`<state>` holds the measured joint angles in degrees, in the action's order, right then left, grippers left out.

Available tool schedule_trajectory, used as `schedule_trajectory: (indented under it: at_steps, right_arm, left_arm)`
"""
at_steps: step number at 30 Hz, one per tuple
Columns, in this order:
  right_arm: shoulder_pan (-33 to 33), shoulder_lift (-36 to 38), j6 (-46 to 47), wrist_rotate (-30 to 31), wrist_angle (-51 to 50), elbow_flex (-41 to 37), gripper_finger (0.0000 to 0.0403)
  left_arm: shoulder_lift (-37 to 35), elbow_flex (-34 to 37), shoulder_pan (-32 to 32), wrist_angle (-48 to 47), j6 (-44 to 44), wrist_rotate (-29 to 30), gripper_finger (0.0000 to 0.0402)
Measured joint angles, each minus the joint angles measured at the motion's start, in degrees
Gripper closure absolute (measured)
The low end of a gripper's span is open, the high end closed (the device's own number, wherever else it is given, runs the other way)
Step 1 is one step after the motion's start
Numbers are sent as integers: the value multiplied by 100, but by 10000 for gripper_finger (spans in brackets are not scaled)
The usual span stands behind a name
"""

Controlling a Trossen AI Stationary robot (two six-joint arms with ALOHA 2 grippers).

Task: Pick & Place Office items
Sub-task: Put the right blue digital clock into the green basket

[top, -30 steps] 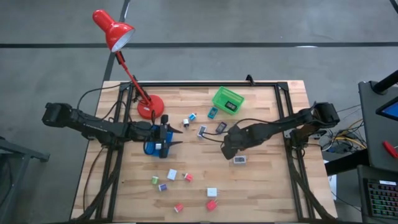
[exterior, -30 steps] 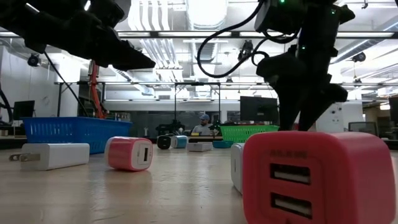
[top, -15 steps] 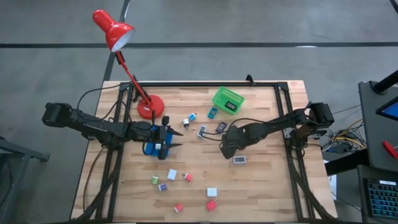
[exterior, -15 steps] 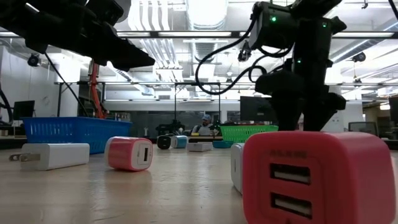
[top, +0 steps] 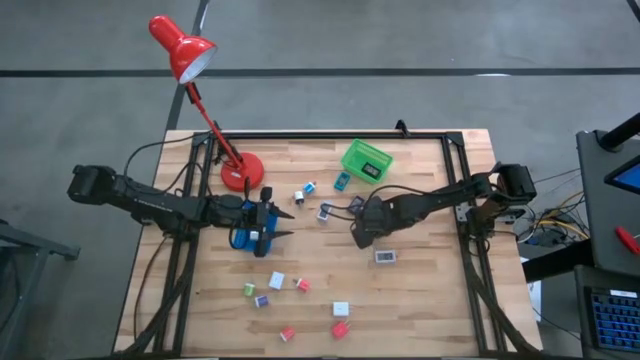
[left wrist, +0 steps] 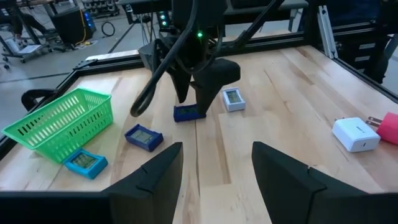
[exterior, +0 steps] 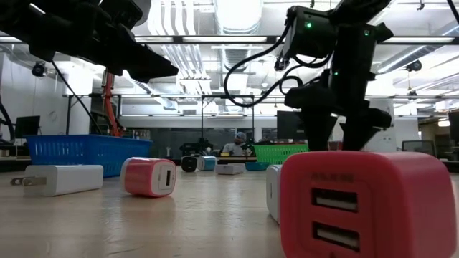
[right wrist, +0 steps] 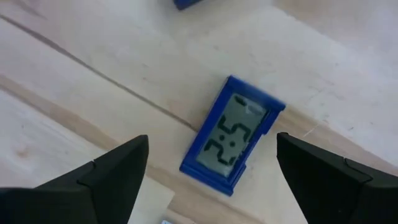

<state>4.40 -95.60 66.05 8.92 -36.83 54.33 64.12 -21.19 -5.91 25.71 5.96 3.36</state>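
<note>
The dark-blue clock needs to go in the green basket [top: 366, 160]. My right gripper should grab it by its long side edges next.
A dark-blue clock-like piece [right wrist: 233, 143] with a grey display lies flat on the wood table, also visible in the left wrist view [left wrist: 188, 112]. My right gripper [right wrist: 212, 142] hangs open just above it, pointing steeply down, one finger on either side and neither touching; it sits mid-table in the high view [top: 358, 222]. My left gripper [left wrist: 214, 168] is open and holds nothing, hovering level over the blue tray [top: 243, 238] at the left. Another blue piece [left wrist: 143, 137], a teal one [left wrist: 86, 162] and a grey one [left wrist: 233, 98] lie flat nearby.
A green basket [top: 366, 161] stands at the far side, and a red desk lamp [top: 238, 172] at the far left. Small white, red, green and purple blocks [top: 276, 281] are scattered near the front edge. A pink charger block [exterior: 358, 208] fills the low view's near right.
My right gripper has gone toward the table's left edge and a little down, away from the grey piece and over the dark-blue one. Its fingers have opened wide. No piece has moved.
</note>
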Motion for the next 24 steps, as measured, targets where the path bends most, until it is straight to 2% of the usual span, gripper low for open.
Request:
schedule_trajectory:
  at_steps: [13,24]
  right_arm:
    - [-17,-458,-57,25,233,-2,55]
    - [-20,-489,-148,20,274,68,62]
  left_arm:
    - [0,0,0,-32,-22,-1,207]
    - [0,0,0,-87,-20,-20,207]
